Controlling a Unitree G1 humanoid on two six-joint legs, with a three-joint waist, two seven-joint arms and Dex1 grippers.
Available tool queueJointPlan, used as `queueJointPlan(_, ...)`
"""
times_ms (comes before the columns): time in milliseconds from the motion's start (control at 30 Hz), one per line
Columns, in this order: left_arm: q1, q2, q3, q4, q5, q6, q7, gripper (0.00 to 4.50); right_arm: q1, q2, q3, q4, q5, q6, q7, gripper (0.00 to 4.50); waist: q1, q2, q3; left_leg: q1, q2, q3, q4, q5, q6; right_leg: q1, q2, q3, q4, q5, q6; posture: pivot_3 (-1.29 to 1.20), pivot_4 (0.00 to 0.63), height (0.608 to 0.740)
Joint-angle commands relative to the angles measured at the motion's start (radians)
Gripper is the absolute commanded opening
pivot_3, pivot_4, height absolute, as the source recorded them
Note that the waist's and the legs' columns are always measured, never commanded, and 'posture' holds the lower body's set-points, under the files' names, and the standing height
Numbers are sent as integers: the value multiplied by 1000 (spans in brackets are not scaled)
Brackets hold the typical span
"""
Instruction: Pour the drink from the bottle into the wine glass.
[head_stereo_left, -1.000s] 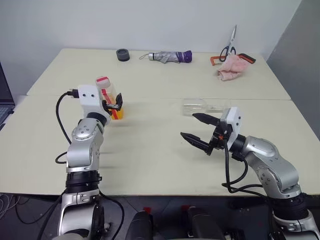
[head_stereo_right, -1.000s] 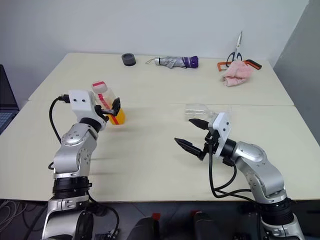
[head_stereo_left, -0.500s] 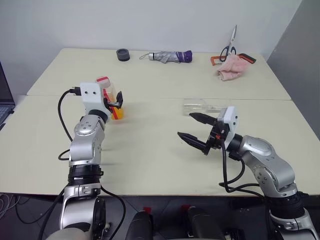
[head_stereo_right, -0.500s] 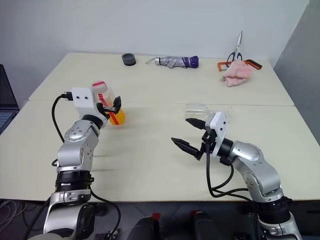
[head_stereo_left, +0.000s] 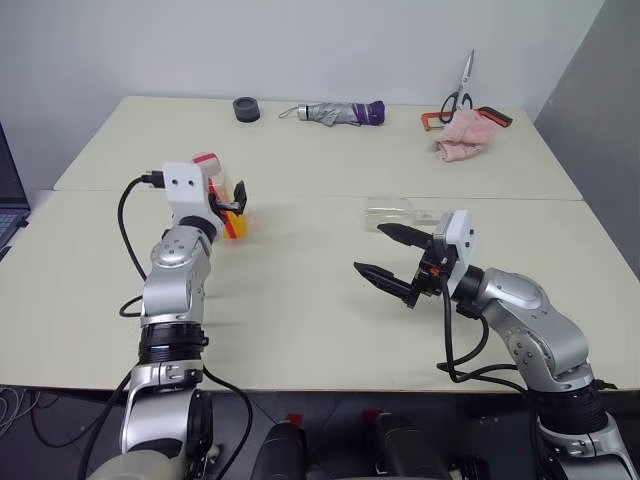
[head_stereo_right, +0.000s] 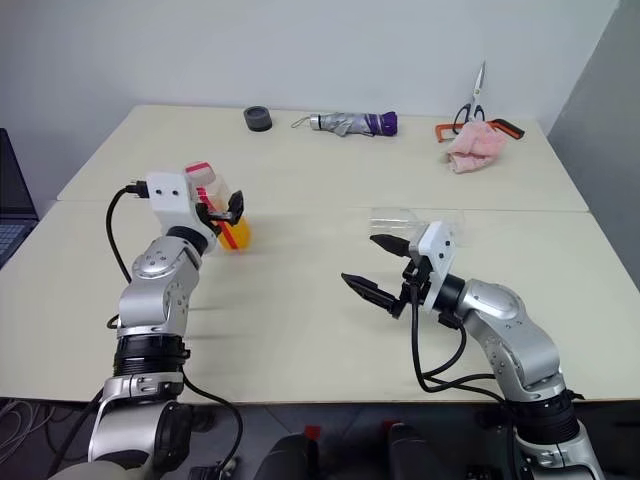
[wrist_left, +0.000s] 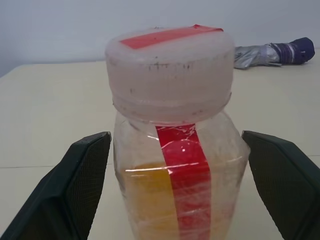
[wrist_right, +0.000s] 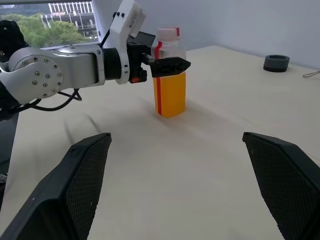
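My left gripper closes now, which would catch the bottle (wrist_left: 175, 150): the fingers stand beside its clear body below its cap in the left wrist view.
The bottle (wrist_left: 175, 150), clear with a red strip and a red-and-white cap, stands upright on the table's left side. The orange drink (wrist_right: 171, 97) fills its lower part. My left gripper (head_stereo_left: 232, 203) is open around the bottle, one finger (wrist_left: 75, 190) on each side, with a small gap to the plastic. The wine glass (head_stereo_left: 398, 211) appears to lie on its side near the table's middle. My right gripper (head_stereo_left: 370, 248) hovers open and holds nothing, just in front of the glass, pointing left toward the bottle.
Along the far edge lie a black ring (head_stereo_left: 245, 109), a folded grey and purple umbrella (head_stereo_left: 335, 113), scissors (head_stereo_left: 460, 90) and a pink cloth (head_stereo_left: 465, 137). A seam (head_stereo_left: 300, 195) crosses the table. A laptop edge (head_stereo_left: 8, 195) shows at the left.
The left forearm has straightened up a little while its gripper stays around the bottle. The right gripper has moved slightly left; the bottle and glass have not moved.
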Motion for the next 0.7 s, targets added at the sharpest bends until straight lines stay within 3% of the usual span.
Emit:
queueJointPlan(33, -34, 14, -9, -9, 6, -35, -12, 4468, -17, 2, -5, -16, 4, -4, 2, 4500, 0, 0, 0, 0, 0, 0, 0, 0, 0, 0, 0, 0, 0, 0, 0, 0, 150, 740)
queueJointPlan(133, -41, 12, -11, 4, 8, -43, -17, 3874, -17, 1, -4, -17, 4, -4, 1, 4500, 0, 0, 0, 0, 0, 0, 0, 0, 0, 0, 0, 0, 0, 0, 0, 0, 150, 740)
queueJointPlan(333, -40, 6, -12, 11, 6, -53, -21, 2064, -18, 0, -6, -16, 5, -4, -2, 4500, 0, 0, 0, 0, 0, 0, 0, 0, 0, 0, 0, 0, 0, 0, 0, 0, 150, 740)
queueJointPlan(700, -12, 3, -14, -9, 9, -88, -9, 1951, -25, 2, -5, -10, -3, -18, -1, 4500, 0, 0, 0, -1, 0, -1, 0, 0, 0, 0, 0, -1, 0, 0, 0, 0, 150, 740)
